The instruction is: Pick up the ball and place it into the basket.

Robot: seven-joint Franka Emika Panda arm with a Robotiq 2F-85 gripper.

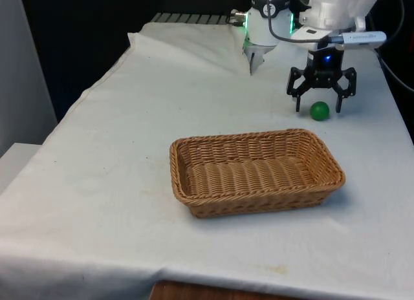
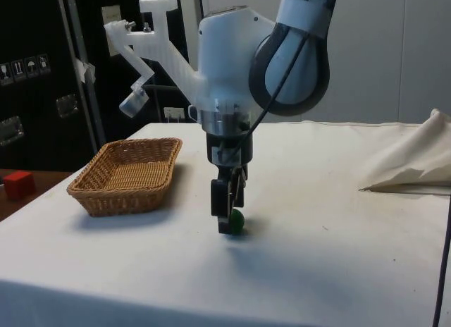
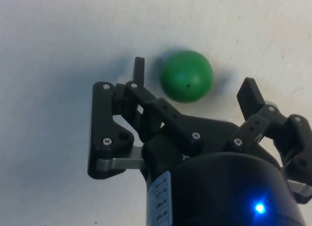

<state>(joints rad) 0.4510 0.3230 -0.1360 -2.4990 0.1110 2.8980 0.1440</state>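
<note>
My gripper grabs the green ball around its round middle point(image 1: 319, 111) point(image 3: 186, 76) next, to place it into the wicker basket.
A small green ball point(image 1: 319, 110) lies on the white cloth, toward the far end at the front view's right. My black gripper point(image 1: 318, 108) is down at the ball, open, with a finger on either side of it. In the wrist view the ball point(image 3: 187, 75) sits between the two spread fingertips point(image 3: 139, 68), slightly beyond them, with a gap on each side. From the side the ball point(image 2: 236, 222) rests on the cloth at the gripper's point(image 2: 228, 227) tips. A woven wicker basket point(image 1: 194, 200), holding nothing, stands near the table's middle, closer to the front edge.
A bunched fold of white cloth point(image 1: 194, 44) lies at the far end by the robot's base. It appears in the side view as a raised heap of cloth point(image 2: 412, 161). Open cloth lies between the ball and the basket point(image 2: 88, 193).
</note>
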